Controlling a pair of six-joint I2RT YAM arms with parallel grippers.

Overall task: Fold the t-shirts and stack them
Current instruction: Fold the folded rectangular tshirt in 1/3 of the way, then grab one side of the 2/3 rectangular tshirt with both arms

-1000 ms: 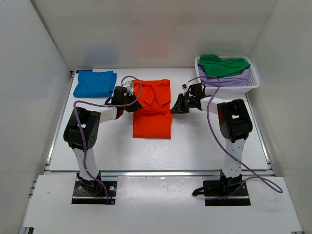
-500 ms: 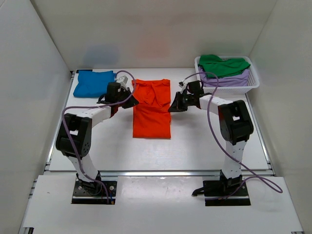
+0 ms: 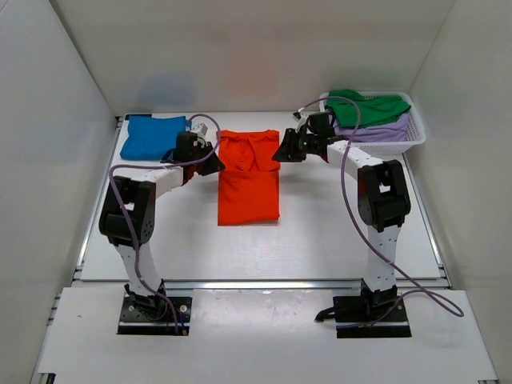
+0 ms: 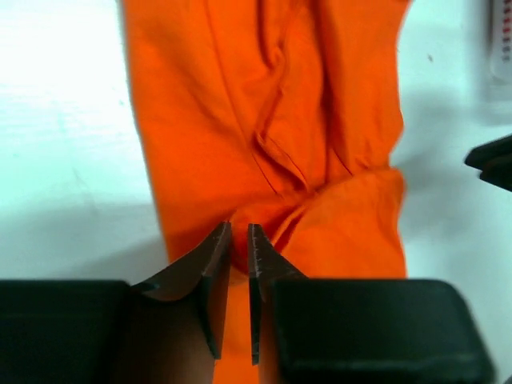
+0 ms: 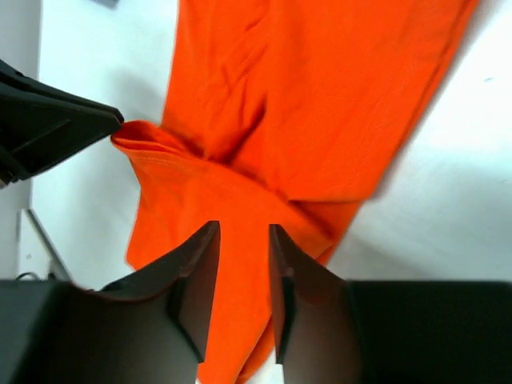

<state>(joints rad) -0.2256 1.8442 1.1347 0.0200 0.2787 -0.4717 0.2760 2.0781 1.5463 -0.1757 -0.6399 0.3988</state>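
Note:
The orange t-shirt needs to be folded over its rumpled far end (image 3: 249,149). My right gripper next needs to grab the near-end corner (image 3: 276,218) on its side, with the layers together.
The orange t-shirt (image 3: 250,180) lies as a long folded strip in the middle of the table, rumpled at its far end. My left gripper (image 3: 214,162) is at its far left edge and my right gripper (image 3: 280,152) at its far right edge. In the left wrist view the left gripper (image 4: 238,230) shows a narrow gap over a raised fold of the orange shirt (image 4: 280,96). The right gripper (image 5: 244,228) stands open above the orange cloth (image 5: 320,96). A folded blue t-shirt (image 3: 154,136) lies at the far left. Green (image 3: 364,108) and lavender (image 3: 376,130) t-shirts sit in the basket.
The white lattice basket (image 3: 416,138) stands at the far right corner, close behind the right arm. White walls close in the table on three sides. The other arm's black fingers show at the edge of each wrist view.
Both grippers moved toward the far end of the orange shirt, drawing its cloth along. Their jaws, shut about a second ago, have parted and let go of the cloth.

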